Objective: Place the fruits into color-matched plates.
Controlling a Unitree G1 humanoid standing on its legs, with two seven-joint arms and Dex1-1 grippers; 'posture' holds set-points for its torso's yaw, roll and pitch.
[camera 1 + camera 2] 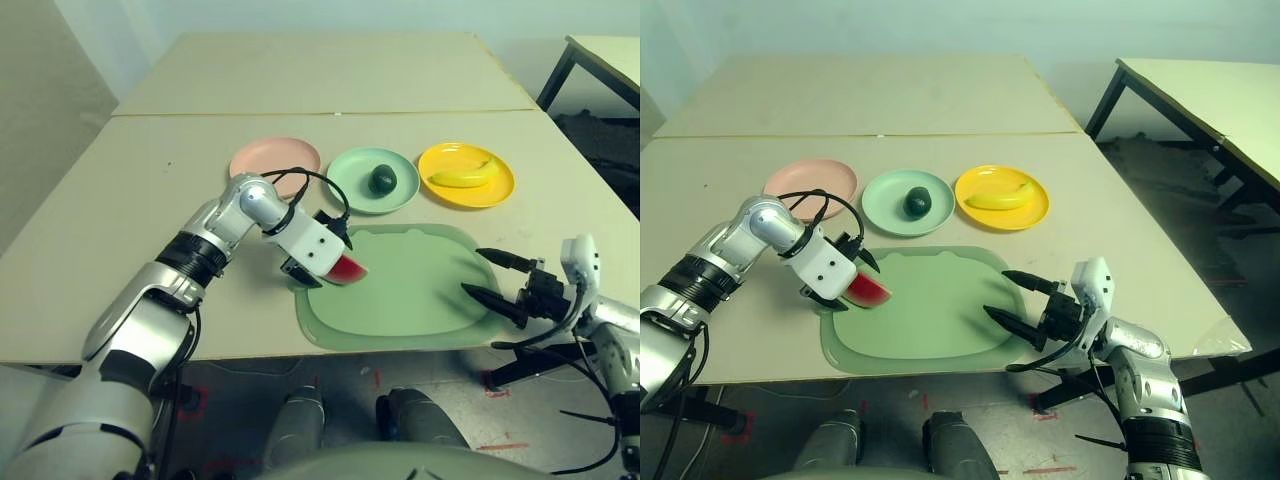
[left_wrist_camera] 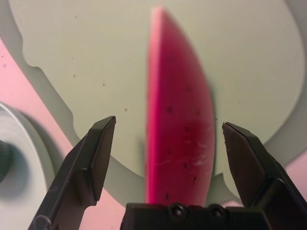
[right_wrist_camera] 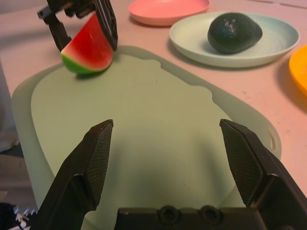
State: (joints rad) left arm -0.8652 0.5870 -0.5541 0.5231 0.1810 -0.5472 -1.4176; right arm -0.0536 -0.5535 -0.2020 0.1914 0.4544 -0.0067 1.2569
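My left gripper closes on the red watermelon wedge (image 1: 347, 268) now, since its fingers are on either side of the wedge and closing now would catch it.
The red watermelon wedge (image 1: 347, 268) with its green rind lies at the left edge of the pale green cutting mat (image 1: 410, 300). My left gripper (image 1: 335, 265) is open and straddles the wedge, with a gap on each side (image 2: 168, 124). The dark avocado (image 1: 382, 180) sits in the mint green plate (image 1: 345, 190). The banana (image 1: 462, 177) lies in the yellow plate (image 1: 500, 188). The salmon pink plate (image 1: 270, 155) holds nothing. My right gripper (image 1: 473, 271) hovers open over the mat's right edge, holding nothing.
The three plates stand in a row behind the mat. The table's front edge (image 1: 250, 350) runs just below the mat. A second tabletop (image 1: 320, 70) joins at the back, and another table (image 1: 1200, 90) stands off to the right.
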